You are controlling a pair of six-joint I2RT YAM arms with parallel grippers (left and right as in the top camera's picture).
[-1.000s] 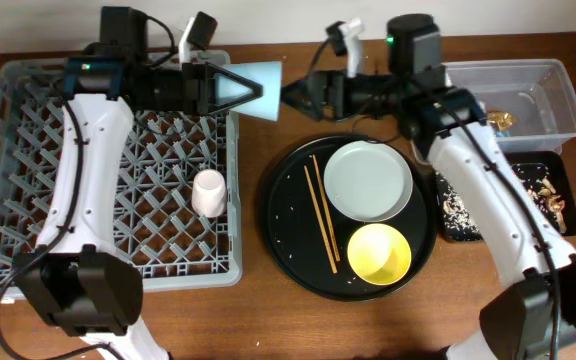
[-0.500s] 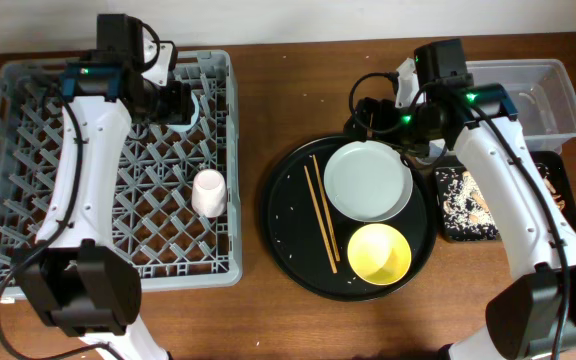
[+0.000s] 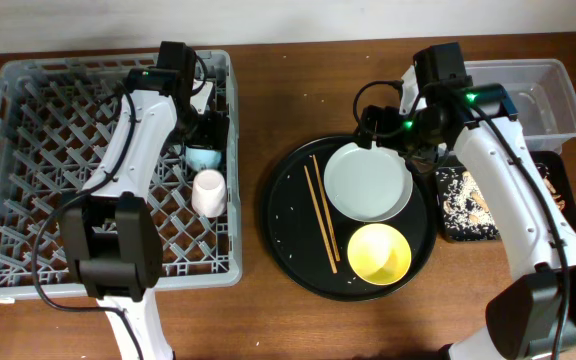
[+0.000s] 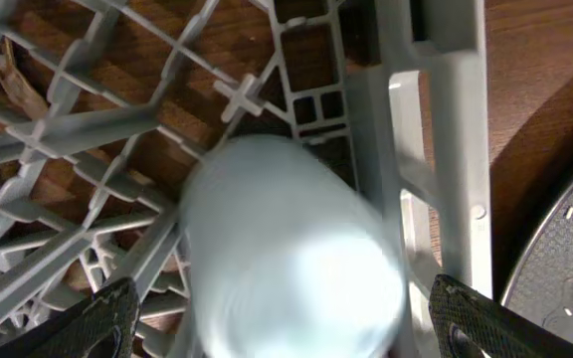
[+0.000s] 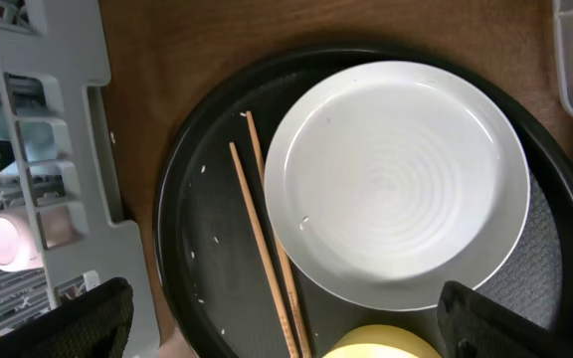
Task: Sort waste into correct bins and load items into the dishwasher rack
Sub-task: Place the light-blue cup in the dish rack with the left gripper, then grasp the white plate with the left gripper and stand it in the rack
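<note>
I need to grab the plate's rim that faces the rack with my left gripper next and leave the opposite edge free. Then I can stand the grey-white plate in the dishwasher rack.
My left gripper is open inside the right side of the grey dishwasher rack. The blue cup lies blurred between its wide-apart fingers in the left wrist view. The pink cup stands in the rack just nearer. My right gripper is open and empty over the far edge of the grey-white plate. The plate, chopsticks and yellow bowl lie on the round black tray.
The round black tray sits right of the rack. The clear tub stands at the far right. The black rectangular tray with food scraps lies under my right arm. Bare wooden table runs along the front.
My left gripper carried the blue cup from above the rack's far right corner down into the rack and opened. My right gripper swung from the far side to over the plate.
</note>
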